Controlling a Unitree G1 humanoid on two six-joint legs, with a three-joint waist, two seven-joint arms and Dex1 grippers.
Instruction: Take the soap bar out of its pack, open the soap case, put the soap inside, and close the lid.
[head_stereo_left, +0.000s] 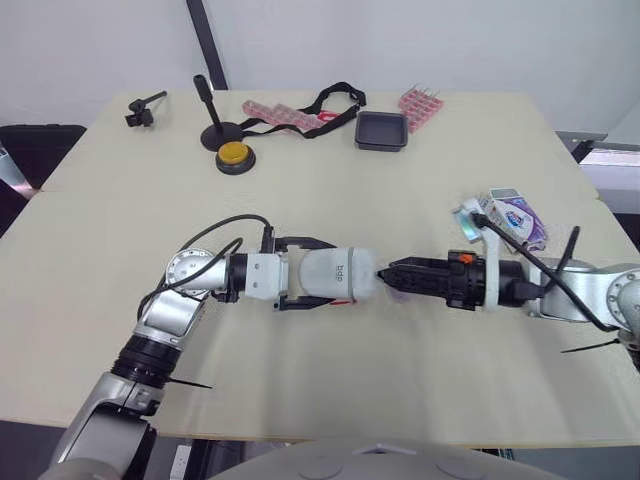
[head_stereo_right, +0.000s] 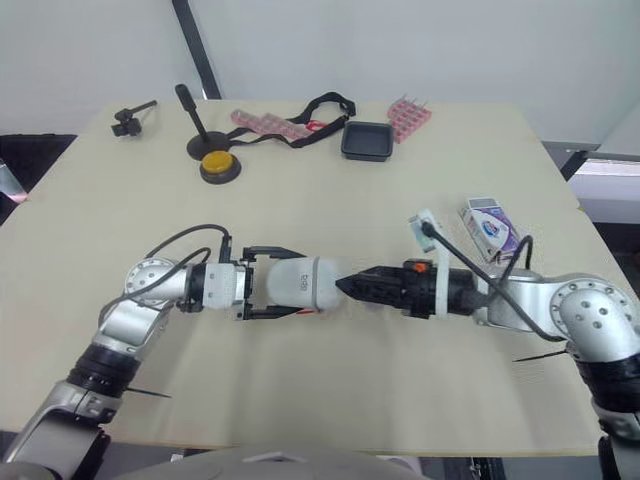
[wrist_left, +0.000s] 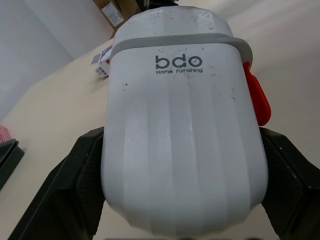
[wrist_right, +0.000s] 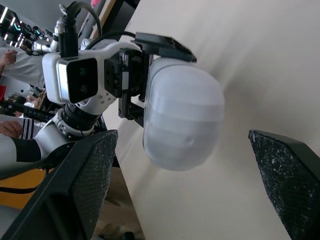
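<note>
My right gripper grabs the soap case by its rounded white lid (head_stereo_left: 364, 273) (wrist_right: 185, 117) next, to open the case.
The white soap case (head_stereo_left: 350, 275), marked "bdo", is held level just above the table with its lid toward my right gripper. My left gripper (head_stereo_left: 312, 273) is shut on it, one black finger (wrist_left: 75, 185) on each side. My right gripper (head_stereo_left: 386, 273) faces the case's rounded free end, open, with its fingers (wrist_right: 90, 170) spread wide above and below that end and not touching it. A small red piece (wrist_left: 256, 97) sticks out at the case's side. The purple and white soap pack (head_stereo_left: 515, 215) lies on the table beside my right arm, with my right wrist camera showing (head_stereo_left: 468, 213) next to it.
At the table's far side are a black tray (head_stereo_left: 381, 131), pink packets (head_stereo_left: 420, 105), a black strap (head_stereo_left: 338, 100), a yellow button (head_stereo_left: 235, 156), a black stand (head_stereo_left: 213, 120) and a small black clamp (head_stereo_left: 143, 110). A black cable (head_stereo_left: 520, 250) loops over my right wrist.
</note>
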